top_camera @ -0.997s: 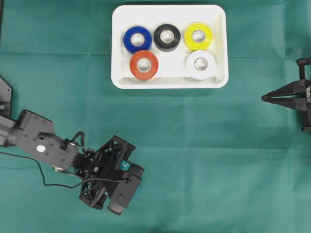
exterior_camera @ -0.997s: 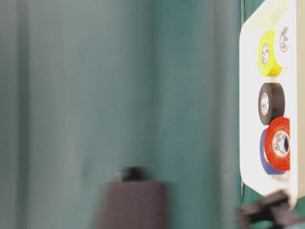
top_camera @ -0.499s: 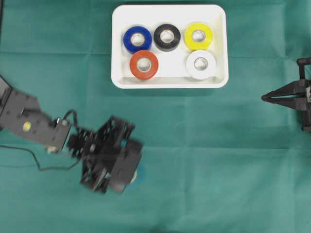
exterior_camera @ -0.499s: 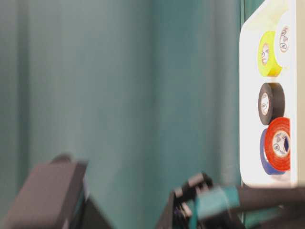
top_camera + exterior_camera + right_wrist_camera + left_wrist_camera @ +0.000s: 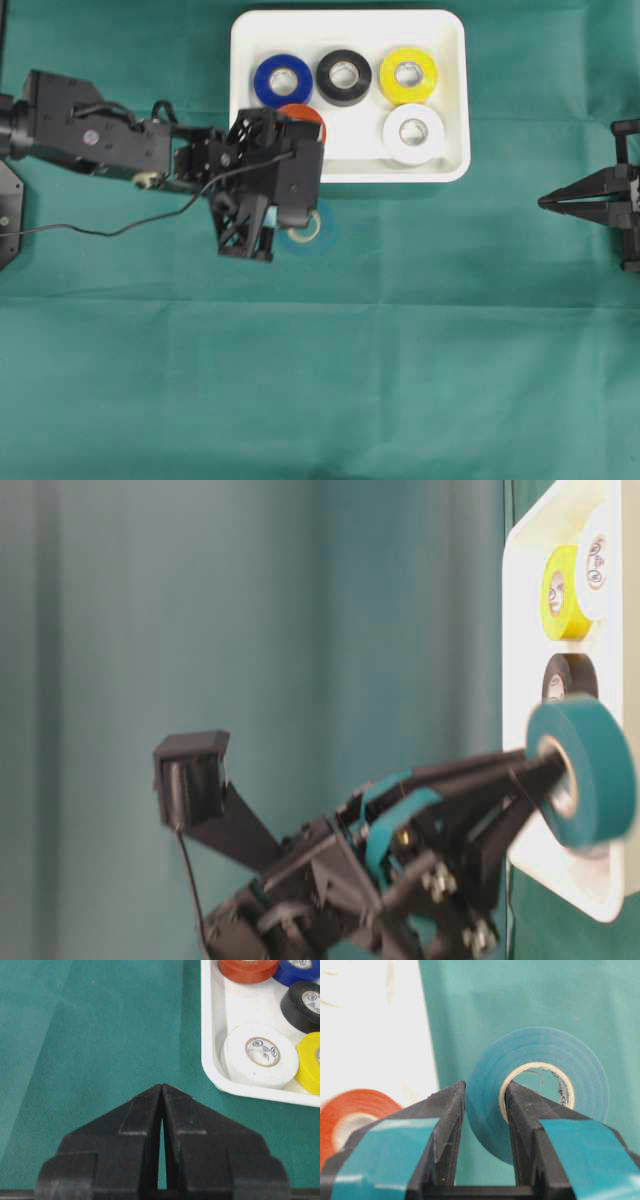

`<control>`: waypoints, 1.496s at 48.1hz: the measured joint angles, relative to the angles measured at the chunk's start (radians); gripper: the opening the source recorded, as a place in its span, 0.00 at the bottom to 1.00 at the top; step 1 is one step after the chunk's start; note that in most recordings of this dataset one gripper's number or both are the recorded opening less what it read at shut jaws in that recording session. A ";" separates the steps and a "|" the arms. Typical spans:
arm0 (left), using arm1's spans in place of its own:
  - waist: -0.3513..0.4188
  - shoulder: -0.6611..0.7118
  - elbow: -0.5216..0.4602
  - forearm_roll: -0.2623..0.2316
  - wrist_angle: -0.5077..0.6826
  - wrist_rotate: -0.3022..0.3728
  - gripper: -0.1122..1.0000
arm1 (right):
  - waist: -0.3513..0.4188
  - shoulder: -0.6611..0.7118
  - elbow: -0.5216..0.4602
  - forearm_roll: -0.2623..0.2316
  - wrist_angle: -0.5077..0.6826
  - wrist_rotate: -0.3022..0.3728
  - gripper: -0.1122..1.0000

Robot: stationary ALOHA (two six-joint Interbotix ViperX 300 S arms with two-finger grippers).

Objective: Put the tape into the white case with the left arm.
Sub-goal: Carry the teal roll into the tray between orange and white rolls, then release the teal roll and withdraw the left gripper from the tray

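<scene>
The teal tape roll (image 5: 322, 240) is short of the white case's near rim and would miss if released now. I should first move it about 15 cm across with my left gripper, to the gap between the orange and white rolls in the case, and lower it about 2 cm.
A teal tape (image 5: 308, 229) roll hangs well above the green cloth, held by my left gripper (image 5: 292, 215). In the left wrist view one finger (image 5: 530, 1110) sits inside the roll's cardboard core and the other outside, pinching the wall of the tape (image 5: 585, 1080). The left gripper (image 5: 485, 1085) is shut on it. The roll is in front of the near left rim of the white case (image 5: 350, 172), outside it; the table-level view shows the tape (image 5: 590, 770) raised beside the case (image 5: 520, 630). My right gripper (image 5: 543, 201) rests shut and empty at the right edge.
The case holds a blue roll (image 5: 282, 81), a black roll (image 5: 344, 76), a yellow roll (image 5: 408, 75) and a white roll (image 5: 414, 133). An orange roll (image 5: 305, 111) lies partly hidden under the left gripper. A thin cable (image 5: 120, 230) trails from the left arm.
The left arm has swung from the near left of the table up towards the case, carrying the teal tape. The right arm has not moved.
</scene>
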 measured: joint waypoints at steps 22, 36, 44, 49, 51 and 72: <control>0.173 0.137 -0.138 0.000 -0.049 0.066 0.30 | 0.000 0.000 0.000 0.000 0.000 0.000 0.02; 0.238 0.199 -0.196 0.000 -0.049 0.069 0.30 | 0.000 -0.002 -0.002 0.000 0.000 0.000 0.02; 0.233 0.202 -0.196 0.000 -0.041 0.069 0.30 | 0.000 -0.002 0.000 0.000 0.000 0.000 0.02; 0.236 0.201 -0.196 0.000 -0.032 0.066 0.31 | 0.000 0.000 0.000 0.000 0.000 0.000 0.02; 0.236 0.202 -0.196 0.000 -0.029 0.066 0.31 | 0.000 -0.002 0.000 0.000 0.000 0.000 0.02; 0.210 0.202 -0.189 0.000 -0.025 0.064 0.93 | 0.000 -0.002 0.000 0.000 0.000 0.000 0.02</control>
